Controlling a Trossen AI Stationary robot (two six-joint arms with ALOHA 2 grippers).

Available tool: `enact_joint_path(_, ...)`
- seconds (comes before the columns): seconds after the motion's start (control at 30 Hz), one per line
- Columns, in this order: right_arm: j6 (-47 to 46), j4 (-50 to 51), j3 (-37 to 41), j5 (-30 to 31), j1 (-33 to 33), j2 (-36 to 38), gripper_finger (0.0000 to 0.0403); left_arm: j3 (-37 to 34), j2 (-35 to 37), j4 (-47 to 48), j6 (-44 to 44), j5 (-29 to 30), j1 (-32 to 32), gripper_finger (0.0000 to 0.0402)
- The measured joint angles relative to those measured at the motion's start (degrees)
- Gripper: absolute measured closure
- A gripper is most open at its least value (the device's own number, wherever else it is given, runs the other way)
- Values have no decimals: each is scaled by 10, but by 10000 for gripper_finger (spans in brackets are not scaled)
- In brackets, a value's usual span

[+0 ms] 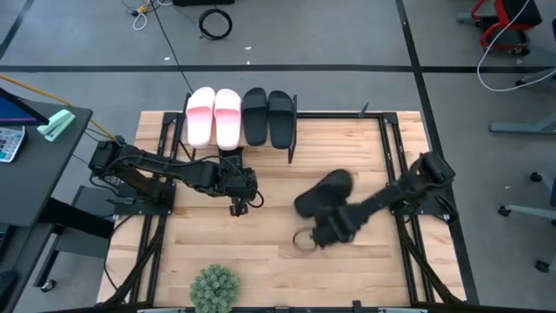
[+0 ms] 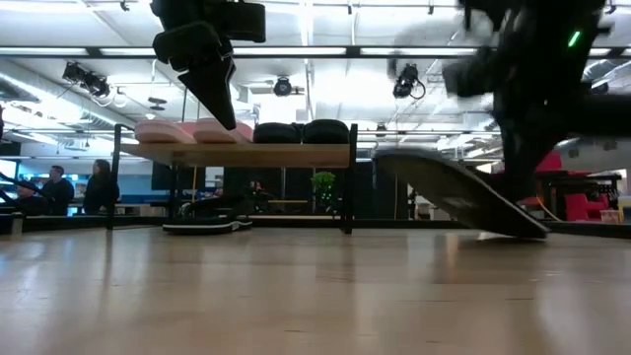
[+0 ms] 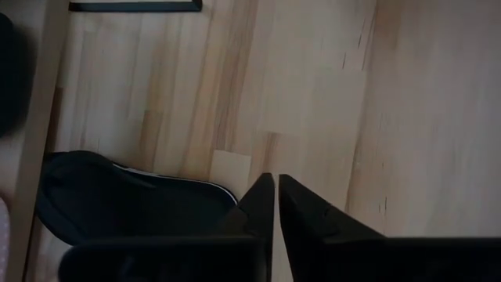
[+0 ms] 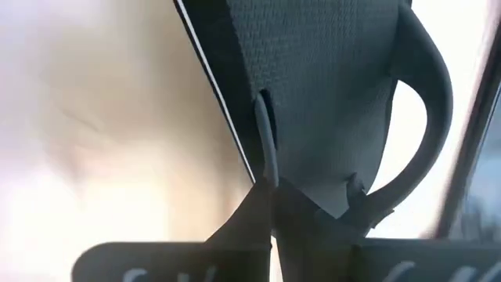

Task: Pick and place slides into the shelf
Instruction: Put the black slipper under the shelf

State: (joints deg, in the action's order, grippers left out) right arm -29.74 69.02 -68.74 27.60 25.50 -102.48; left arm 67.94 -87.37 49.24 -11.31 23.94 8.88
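Observation:
My right gripper holds the slide and should keep holding it until it has moved about 10 cm across the tabletop, away from the shelf, and only then let go. The black slide's sole [image 1: 322,193] is hanging tilted from my fingers over the tabletop.
Two pale pink slides [image 1: 214,116] and two black slides [image 1: 268,116] lie on top of the shelf [image 2: 246,155] at the table's far side. Another black slide [image 3: 117,205] lies on the table under the shelf board. My left gripper [image 1: 239,205] hangs shut just in front of the shelf, above bare wood, with nothing between its fingers [image 3: 262,196]. My right gripper [image 1: 323,228] is near the table's middle right, shut on a thin black slide [image 1: 323,191]. My right gripper pinches the thin slide's strap [image 4: 291,166] between its two fingers. The fingers slant down from the table's right. The slide is tilted, far end [image 2: 394,158] raised and near end [image 2: 527,232] low; whether it touches the table I cannot tell.
A small green plant [image 1: 215,289] stands at the table's near edge, left of the middle. Open wood lies between the two grippers. A desk with a keyboard [image 1: 9,139] stands off the left side. People sit in the room behind [image 2: 59,187].

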Motion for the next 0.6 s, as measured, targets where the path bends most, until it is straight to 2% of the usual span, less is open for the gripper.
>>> enact_joint_path(0.2, 87, -94, -44, 69, 101, 0, 399, 0, 0, 1, 0, 0, 0, 378)
enact_joint_path(0.3, 112, -103, -40, 73, 136, 0, 399, 0, 0, 1, 0, 0, 0, 387)
enact_joint_path(0.4, 84, -101, -28, 55, 158, 0, 391, 0, 0, 1, 0, 0, 0, 393)
enact_joint_path(0.6, -55, -97, -20, -46, 167, 0, 366, 0, 0, 1, 0, 0, 0, 389)
